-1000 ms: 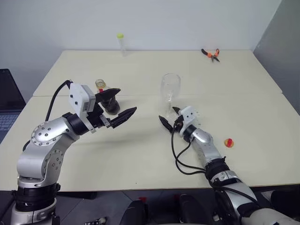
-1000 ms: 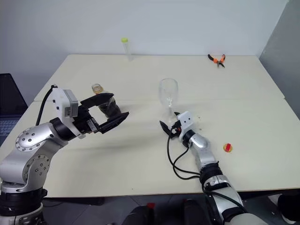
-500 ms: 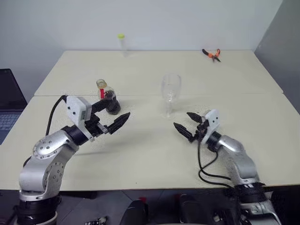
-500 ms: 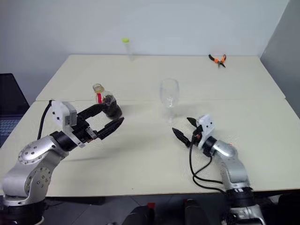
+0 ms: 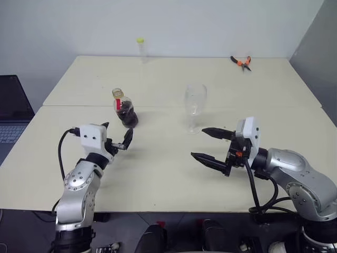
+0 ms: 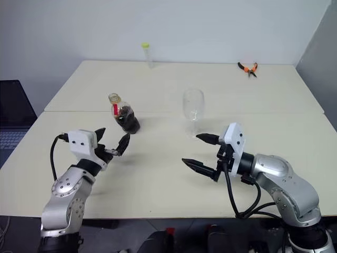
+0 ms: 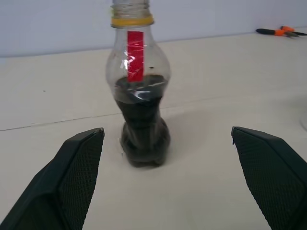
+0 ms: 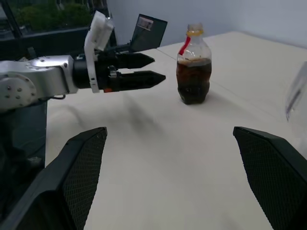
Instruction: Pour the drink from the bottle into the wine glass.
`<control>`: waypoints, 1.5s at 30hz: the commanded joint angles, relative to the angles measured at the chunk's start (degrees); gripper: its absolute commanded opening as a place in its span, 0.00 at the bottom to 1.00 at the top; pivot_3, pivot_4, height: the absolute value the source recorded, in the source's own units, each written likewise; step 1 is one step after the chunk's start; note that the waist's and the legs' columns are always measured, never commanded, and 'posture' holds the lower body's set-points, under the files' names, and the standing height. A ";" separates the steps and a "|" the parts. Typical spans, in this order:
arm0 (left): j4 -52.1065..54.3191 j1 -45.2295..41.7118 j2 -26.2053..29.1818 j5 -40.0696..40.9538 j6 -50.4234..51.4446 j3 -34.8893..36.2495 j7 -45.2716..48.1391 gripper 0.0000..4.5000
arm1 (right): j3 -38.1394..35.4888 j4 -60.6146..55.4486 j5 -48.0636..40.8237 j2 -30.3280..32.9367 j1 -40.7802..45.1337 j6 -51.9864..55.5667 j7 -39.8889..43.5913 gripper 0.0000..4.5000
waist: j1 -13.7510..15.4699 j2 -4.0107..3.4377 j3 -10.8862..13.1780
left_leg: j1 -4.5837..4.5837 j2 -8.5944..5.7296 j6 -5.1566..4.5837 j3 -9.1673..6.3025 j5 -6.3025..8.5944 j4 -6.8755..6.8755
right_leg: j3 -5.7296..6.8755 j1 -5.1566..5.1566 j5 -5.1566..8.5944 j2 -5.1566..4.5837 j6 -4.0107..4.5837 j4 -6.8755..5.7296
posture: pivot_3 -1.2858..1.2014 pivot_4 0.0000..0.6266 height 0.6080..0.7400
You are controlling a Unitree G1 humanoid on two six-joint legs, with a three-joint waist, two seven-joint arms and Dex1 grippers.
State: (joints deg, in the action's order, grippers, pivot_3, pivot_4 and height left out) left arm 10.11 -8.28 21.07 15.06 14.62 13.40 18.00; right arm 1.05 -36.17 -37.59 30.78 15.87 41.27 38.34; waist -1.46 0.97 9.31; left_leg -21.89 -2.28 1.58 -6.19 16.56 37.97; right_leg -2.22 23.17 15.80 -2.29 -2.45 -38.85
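Observation:
My left gripper should next grab the bottle's narrow waist [image 5: 127, 114] just below the bulge, because the bottle widens into a round bulge [image 5: 122, 103] under its neck.
The bottle [image 5: 125, 108] stands upright on the table, left of centre. It is clear and bulbous, with a red strip, a yellow ring at its neck and the dark drink [image 7: 141, 117] in its lower half. The empty wine glass [image 5: 195, 107] stands upright to its right. My left gripper [image 5: 117, 134] hovers low and open just on the near side of the bottle, facing it, with a gap between them. My right gripper [image 5: 199, 143] is open too; it sits in front of the glass, pointing left, clear of the foot. The right wrist view shows the bottle [image 8: 194, 72] and the glass [image 8: 297, 91].
At the table's far edge stand a slim clear tube [image 5: 140, 45] with a yellow-green cap and orange-handled pliers [image 5: 240, 61]. A dark laptop [image 5: 10, 113] sits off the table's left side. A seam [image 5: 253, 107] crosses the tabletop behind the glass.
My left gripper has dropped and pulled left, from around the bottle's height to low in front of it. My right gripper has drawn back from the glass's foot, risen and turned leftward.

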 commanded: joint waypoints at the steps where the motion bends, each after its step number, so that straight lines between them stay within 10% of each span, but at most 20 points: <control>1: -3.37 -3.51 1.23 -1.22 -2.51 0.59 -0.02 1.00 | -1.46 -3.34 -1.80 -0.36 2.07 0.85 -2.75 1.00 | 0.01 0.00 0.00 | 0.01 -0.02 0.00 0.02 0.00 0.00 | -0.03 0.00 0.00 0.00 0.00 0.00 | 0.52 0.24 1.00; 26: -42.05 -27.07 -0.36 -1.67 -11.49 -0.98 5.29 1.00 | -0.70 -3.21 -2.58 -0.10 5.76 0.62 -5.17 1.00 | -0.07 0.03 0.01 | -0.03 -0.04 0.04 0.01 -0.02 0.00 | 0.00 0.05 0.00 0.00 -0.01 0.01 | 0.52 0.24 1.00; 38: -52.58 -33.23 -1.18 -0.77 -16.71 -0.07 8.79 0.25 | -0.25 -3.72 -1.58 -0.97 5.66 -0.72 -6.19 1.00 | -0.10 0.05 0.02 | -0.06 -0.06 0.04 0.00 -0.02 0.01 | 0.01 0.07 0.00 -0.01 -0.01 0.01 | 0.52 0.24 1.00; 45: -46.56 -32.74 -0.41 -3.19 -16.16 -3.26 10.45 0.17 | -0.15 -4.32 0.59 -1.13 4.84 -2.86 -7.37 1.00 | -0.10 0.09 0.05 | -0.11 -0.05 0.14 -0.02 -0.08 0.02 | 0.00 0.12 0.00 -0.01 -0.01 0.00 | 0.52 0.24 1.00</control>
State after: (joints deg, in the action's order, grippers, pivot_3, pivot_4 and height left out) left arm -40.79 -39.86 19.80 12.57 -0.35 11.09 27.34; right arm 1.40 -38.15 -37.15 29.97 20.74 39.98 31.25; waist -1.56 1.06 9.36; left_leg -22.01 -2.33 1.73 -6.20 16.47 37.98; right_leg -2.22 23.29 15.80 -2.29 -2.46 -38.85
